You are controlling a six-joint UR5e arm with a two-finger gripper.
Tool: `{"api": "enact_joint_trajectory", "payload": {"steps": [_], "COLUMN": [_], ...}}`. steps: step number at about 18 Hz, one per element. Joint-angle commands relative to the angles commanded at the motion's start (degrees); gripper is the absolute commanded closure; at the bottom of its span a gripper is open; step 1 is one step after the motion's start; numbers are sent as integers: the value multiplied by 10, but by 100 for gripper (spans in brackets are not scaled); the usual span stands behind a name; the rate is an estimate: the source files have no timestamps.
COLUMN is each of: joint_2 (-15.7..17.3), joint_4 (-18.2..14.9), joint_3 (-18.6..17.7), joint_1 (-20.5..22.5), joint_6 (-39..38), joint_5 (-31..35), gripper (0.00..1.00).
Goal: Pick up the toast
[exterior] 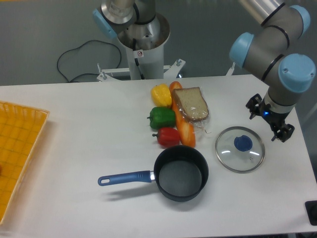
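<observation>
My gripper is going to pick up the toast next, so it will grab the brown slice [190, 103] by its crust edge by the glass lid.
The toast [191, 103], a brown slice with a darker crust, lies flat near the middle of the white table, resting partly on a long orange loaf [185, 130]. My gripper [270, 120] hangs at the far right of the table, well to the right of the toast and just above and right of a glass lid. Its two black fingers [255, 106] stand apart with nothing between them, so it is open and touches nothing.
Yellow [161, 94], green [162, 117] and red [168, 136] peppers sit left of the toast. A dark pot [181, 173] with a blue handle [124, 177] stands in front. The glass lid [240, 148] lies at the right, a yellow tray [17, 148] at the far left.
</observation>
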Motion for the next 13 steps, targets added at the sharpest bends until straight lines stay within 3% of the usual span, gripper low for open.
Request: {"api": "enact_joint_trajectory", "payload": {"steps": [7, 13], "joint_2": [3, 23], "joint_4": [-1, 7], "joint_3": [-1, -43], "joint_1": [0, -2], "joint_6": [0, -18], "joint_5": [0, 9], "gripper": [0, 0]}}
